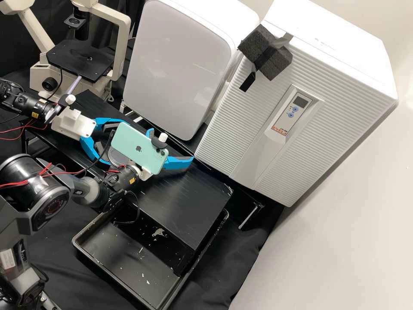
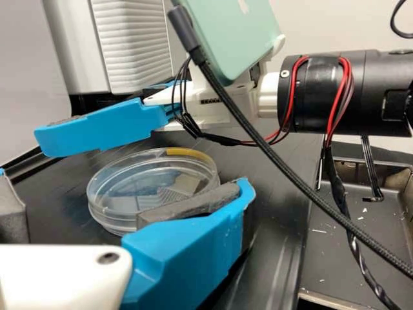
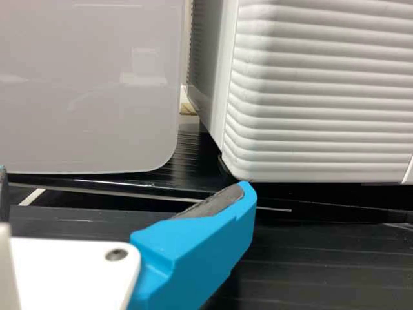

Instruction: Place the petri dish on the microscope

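Note:
My left gripper grabs the petri dish by its round side (image 2: 108,216) next, to set it on the microscope's black stage.
In the high view my left gripper (image 1: 114,144) is open over the black bench, its fingers around the petri dish (image 1: 115,157), which the phone partly covers. The left wrist view shows the clear, round petri dish (image 2: 152,184) lying flat, with a yellow strip at its rim, between the spread fingers of my left gripper (image 2: 125,183); one pad overlaps its edge, and contact cannot be told. My right gripper (image 1: 172,145) stands open beyond the dish; in its wrist view, nothing lies between the fingers of the right gripper (image 3: 125,179). The microscope (image 1: 81,58) has a black stage at the back left.
A mint phone (image 1: 138,148) is mounted on the right arm, close to the left gripper. Two white appliances (image 1: 176,64) (image 1: 301,94) stand behind the bench. A black tray (image 1: 99,262) lies at the front, partly under the bench platform (image 1: 189,198). Cables hang from the right arm.

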Motion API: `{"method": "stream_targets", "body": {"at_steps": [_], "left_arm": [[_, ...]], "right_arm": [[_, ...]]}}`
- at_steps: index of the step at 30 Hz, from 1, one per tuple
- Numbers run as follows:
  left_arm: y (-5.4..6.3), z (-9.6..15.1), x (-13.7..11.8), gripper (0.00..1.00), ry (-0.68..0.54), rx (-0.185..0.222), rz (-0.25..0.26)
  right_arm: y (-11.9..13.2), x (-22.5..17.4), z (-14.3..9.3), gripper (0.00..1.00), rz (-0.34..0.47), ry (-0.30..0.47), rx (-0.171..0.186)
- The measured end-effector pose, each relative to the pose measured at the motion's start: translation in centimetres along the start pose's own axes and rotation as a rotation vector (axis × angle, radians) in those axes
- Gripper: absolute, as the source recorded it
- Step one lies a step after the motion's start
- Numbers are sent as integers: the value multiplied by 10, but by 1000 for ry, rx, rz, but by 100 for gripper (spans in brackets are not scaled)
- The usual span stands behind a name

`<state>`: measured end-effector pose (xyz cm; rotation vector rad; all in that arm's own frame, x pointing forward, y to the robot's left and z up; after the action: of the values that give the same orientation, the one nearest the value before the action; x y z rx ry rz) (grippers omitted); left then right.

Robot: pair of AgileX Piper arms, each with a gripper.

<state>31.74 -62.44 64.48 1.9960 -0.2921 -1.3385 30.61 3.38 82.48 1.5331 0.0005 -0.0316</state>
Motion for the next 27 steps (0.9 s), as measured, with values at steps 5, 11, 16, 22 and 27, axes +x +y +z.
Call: {"method": "stream_targets", "body": {"at_steps": [5, 11, 16, 22, 27], "left_arm": [[-3, 0, 3, 100, -4, -63, -5], [-9, 5, 8, 100, -21, -131, -20], [-10, 8, 10, 100, -31, -134, -23], [-10, 9, 10, 100, -32, -134, -23], [-10, 11, 11, 0, -36, -135, -23]], "right_arm": [[0, 0, 0, 100, 0, 0, 0], [0, 0, 0, 100, 0, 0, 0], [0, 0, 0, 100, 0, 0, 0], [0, 0, 0, 100, 0, 0, 0], [0, 0, 0, 100, 0, 0, 0]]}}
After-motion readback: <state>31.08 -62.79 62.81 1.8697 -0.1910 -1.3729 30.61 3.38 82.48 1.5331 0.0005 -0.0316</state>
